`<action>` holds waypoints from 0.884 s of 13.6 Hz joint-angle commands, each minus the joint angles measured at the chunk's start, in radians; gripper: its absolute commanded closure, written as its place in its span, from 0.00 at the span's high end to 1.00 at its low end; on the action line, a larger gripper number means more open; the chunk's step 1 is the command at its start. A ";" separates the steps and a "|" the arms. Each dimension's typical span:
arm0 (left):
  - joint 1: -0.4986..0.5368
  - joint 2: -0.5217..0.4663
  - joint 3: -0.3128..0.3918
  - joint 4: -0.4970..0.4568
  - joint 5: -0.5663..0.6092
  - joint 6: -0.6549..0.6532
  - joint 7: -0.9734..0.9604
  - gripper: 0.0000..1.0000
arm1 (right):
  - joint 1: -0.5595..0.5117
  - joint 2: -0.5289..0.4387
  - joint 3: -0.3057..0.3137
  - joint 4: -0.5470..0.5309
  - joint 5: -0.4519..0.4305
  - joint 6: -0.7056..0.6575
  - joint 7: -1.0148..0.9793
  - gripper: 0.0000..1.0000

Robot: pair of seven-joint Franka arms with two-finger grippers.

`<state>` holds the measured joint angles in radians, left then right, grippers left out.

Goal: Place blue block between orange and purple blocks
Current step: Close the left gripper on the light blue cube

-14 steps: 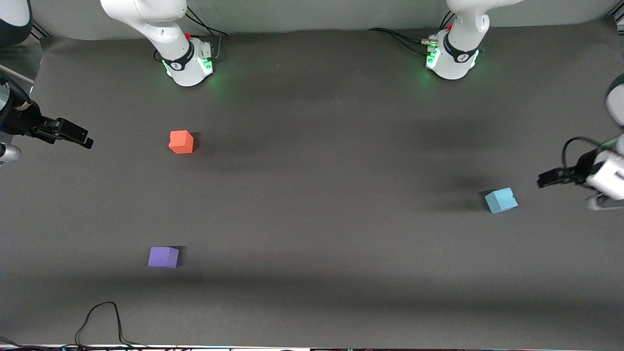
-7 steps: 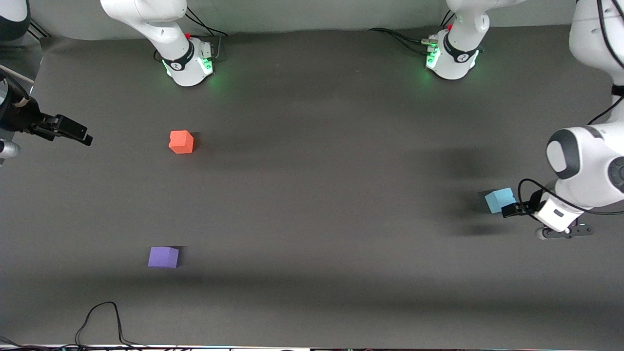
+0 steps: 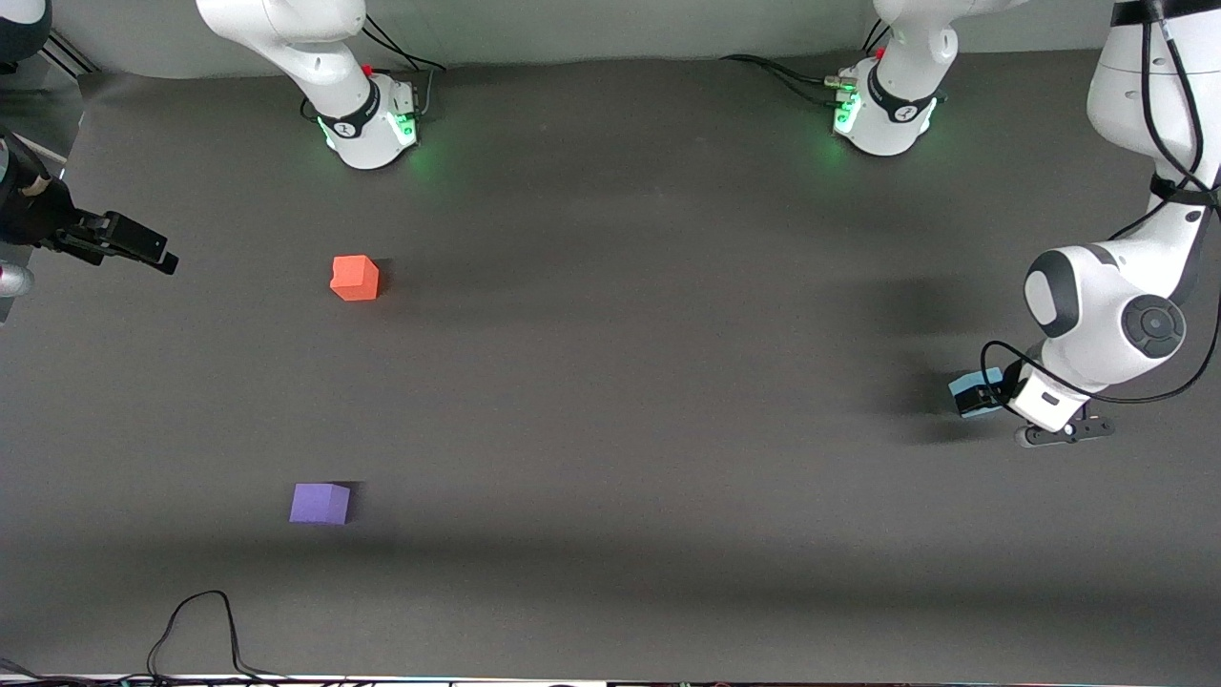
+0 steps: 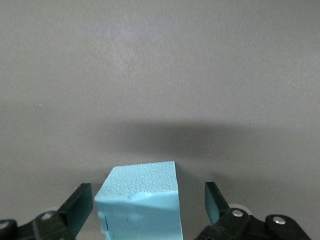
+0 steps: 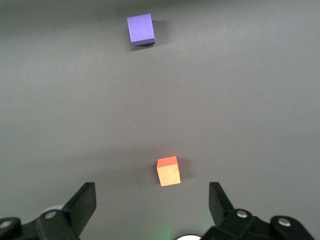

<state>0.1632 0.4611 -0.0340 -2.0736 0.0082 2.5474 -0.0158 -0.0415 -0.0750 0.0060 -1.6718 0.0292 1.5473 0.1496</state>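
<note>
My left gripper grabs the blue block (image 3: 965,387) by its opposite sides next, to place it between the orange and purple blocks.
The blue block (image 3: 965,387) sits on the table toward the left arm's end. My left gripper (image 3: 986,397) is down around it, open. In the left wrist view the blue block (image 4: 142,200) stands between the two fingers (image 4: 80,207), with a small gap on each side. The orange block (image 3: 355,278) and the purple block (image 3: 320,503) lie toward the right arm's end, the purple one nearer the front camera. My right gripper (image 3: 143,250) waits open and empty above the table's edge. The right wrist view shows the orange block (image 5: 168,171) and the purple block (image 5: 140,29).
The dark grey mat (image 3: 620,382) covers the table. The two arm bases (image 3: 367,119) stand along its farthest edge. A black cable (image 3: 200,620) loops on the mat's near edge, below the purple block.
My left arm has swung in and come down, so the open gripper now stands around the blue block. The right gripper has drifted slightly. The blocks have not moved.
</note>
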 commanded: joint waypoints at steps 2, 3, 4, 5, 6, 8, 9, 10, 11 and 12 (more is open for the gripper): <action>-0.005 -0.036 0.003 -0.040 0.004 0.004 -0.019 0.81 | 0.005 0.003 -0.004 0.014 0.017 -0.018 0.001 1.00; -0.005 -0.038 0.003 -0.039 0.004 0.002 -0.019 0.63 | 0.005 0.003 -0.003 0.014 0.017 -0.018 0.001 1.00; -0.004 -0.038 0.003 -0.037 0.004 0.001 -0.018 0.52 | 0.005 0.003 -0.003 0.014 0.017 -0.018 0.001 1.00; -0.004 -0.039 0.003 -0.037 0.004 -0.001 -0.018 0.45 | 0.005 0.001 -0.003 0.012 0.017 -0.018 -0.001 1.00; -0.007 -0.042 0.003 -0.027 0.006 -0.010 -0.013 0.45 | 0.005 0.000 -0.003 0.014 0.017 -0.018 -0.011 1.00; -0.011 -0.062 0.005 0.065 0.013 -0.149 -0.004 0.45 | 0.005 0.003 -0.003 0.014 0.017 -0.018 -0.033 1.00; -0.013 -0.076 0.000 0.140 0.034 -0.262 -0.004 0.45 | 0.005 0.003 -0.003 0.014 0.017 -0.018 -0.033 1.00; -0.024 -0.094 -0.004 0.217 0.041 -0.382 -0.007 0.46 | 0.005 0.003 -0.003 0.014 0.017 -0.018 -0.033 1.00; -0.048 -0.111 -0.004 0.287 0.041 -0.495 -0.012 0.46 | 0.005 0.003 -0.003 0.014 0.017 -0.016 -0.033 1.00; -0.071 -0.122 -0.004 0.346 0.042 -0.588 -0.016 0.46 | 0.005 0.004 -0.003 0.015 0.017 -0.015 -0.033 1.00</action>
<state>0.1446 0.3780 -0.0455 -1.8453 0.0306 2.1434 -0.0165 -0.0402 -0.0746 0.0062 -1.6719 0.0293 1.5472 0.1370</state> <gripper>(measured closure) 0.476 0.000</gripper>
